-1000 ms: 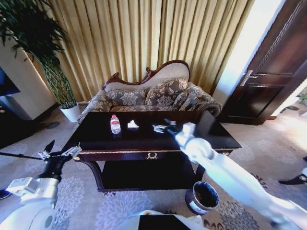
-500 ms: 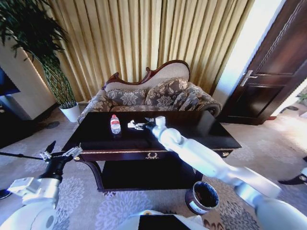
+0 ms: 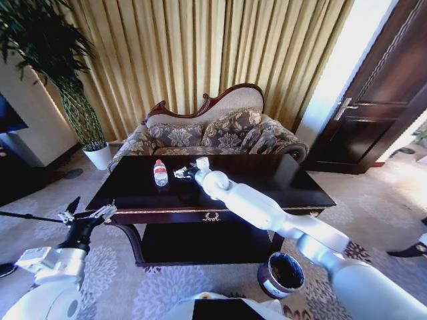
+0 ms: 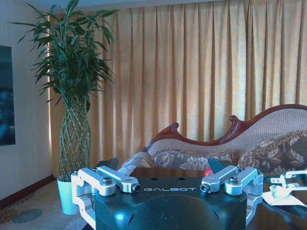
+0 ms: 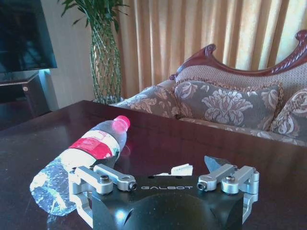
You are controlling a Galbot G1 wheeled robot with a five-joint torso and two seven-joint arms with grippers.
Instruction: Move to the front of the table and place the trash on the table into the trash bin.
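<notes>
I should next grip the small white paper scrap by its crumpled edge point(image 5: 182, 169) with my right gripper, so that I can drop this trash into the trash bin.
A clear bottle point(image 3: 160, 173) with a red cap lies on the dark table point(image 3: 287, 175), left of centre. My right gripper point(image 3: 183, 173) reaches across the table top and hovers open just right of the bottle, over a crumpled white paper scrap point(image 5: 176, 169). The right wrist view puts that scrap between the spread fingers point(image 5: 103, 181), with the bottle point(image 5: 81, 158) lying beside them. From the left wrist camera the scrap point(image 4: 283, 195) shows under the far gripper. The trash bin point(image 3: 268, 285) stands on the carpet by the table's front right leg. My left gripper point(image 3: 87, 217) is open, raised at the table's left front corner.
A patterned sofa point(image 3: 213, 133) stands behind the table before gold curtains. A tall plant in a white pot point(image 3: 100, 157) is at the back left, a dark door point(image 3: 380, 100) at the right. Patterned carpet surrounds the table.
My right arm has swung left across the table top, from right of centre to the paper scrap beside the bottle. The left arm has barely moved.
</notes>
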